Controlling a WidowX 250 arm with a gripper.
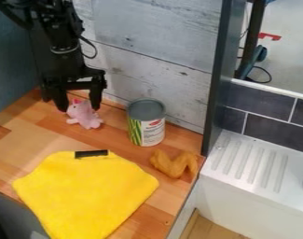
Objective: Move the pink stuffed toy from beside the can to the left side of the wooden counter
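Observation:
I should next grab the upper part of the small pink toy point(85, 115) with my gripper, to move the toy from its spot on the wooden counter.
The gripper point(78, 105) hangs low at the upper left, open, its two fingers well apart and pointing down. A small pink stuffed toy point(85, 115) is on the wooden counter at the fingertips, its upper part between them; whether either finger touches it, I cannot tell. Right of the gripper stands an upright can point(146, 128) with a grey lid and a green-and-white label. A yellow cloth point(85, 191) lies spread at the front left, with a black strip point(91, 153) at its top edge. An orange-brown, wing-shaped piece point(174, 163) rests near the counter's right edge.
A whitewashed plank wall point(154, 37) rises behind the counter point(29, 135). A dark upright panel point(216, 88) stands at the counter's right back corner. Beyond it are a white sink with a ribbed drainboard point(250, 163) and dark tiles point(259, 105).

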